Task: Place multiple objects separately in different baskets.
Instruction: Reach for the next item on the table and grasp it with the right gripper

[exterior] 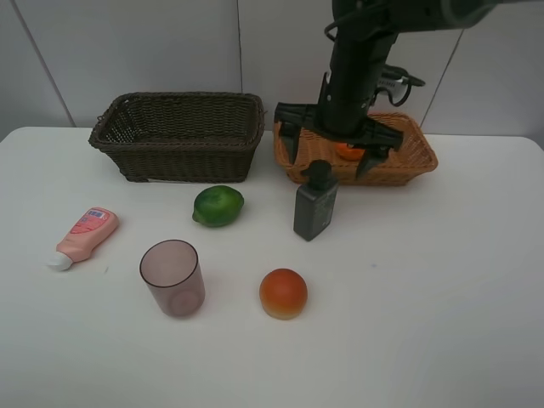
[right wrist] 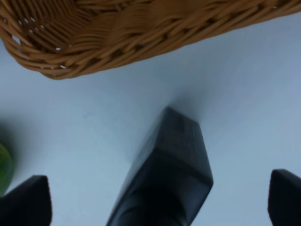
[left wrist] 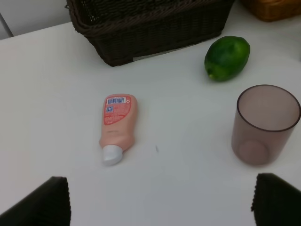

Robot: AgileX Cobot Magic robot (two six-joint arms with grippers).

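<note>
My right gripper needs to come down first and then close on the dark grey pump bottle. My fingers end beside the bottle's pump top, above its body.
The dark grey pump bottle (exterior: 314, 206) stands in front of the light tan basket (exterior: 418, 150). The orange mandarin (exterior: 348, 153) lies in that basket. My right gripper (exterior: 330, 153) is open just above the bottle; in the right wrist view the bottle (right wrist: 164, 179) sits between its spread fingers (right wrist: 155, 197), untouched. The green lime (exterior: 218, 206), mauve cup (exterior: 172, 278), red-orange fruit (exterior: 283, 293) and pink tube (exterior: 85, 236) lie on the table. The dark brown basket (exterior: 178, 136) looks empty. My left gripper (left wrist: 160, 202) is open and empty, near the tube (left wrist: 116, 125) and cup (left wrist: 265, 125).
The white table (exterior: 442, 297) backs onto a white wall. The lime (left wrist: 227, 57) and the dark basket (left wrist: 150, 28) show in the left wrist view. The tan basket's front wall (right wrist: 117, 37) is close behind the bottle. The right arm reaches over the tan basket.
</note>
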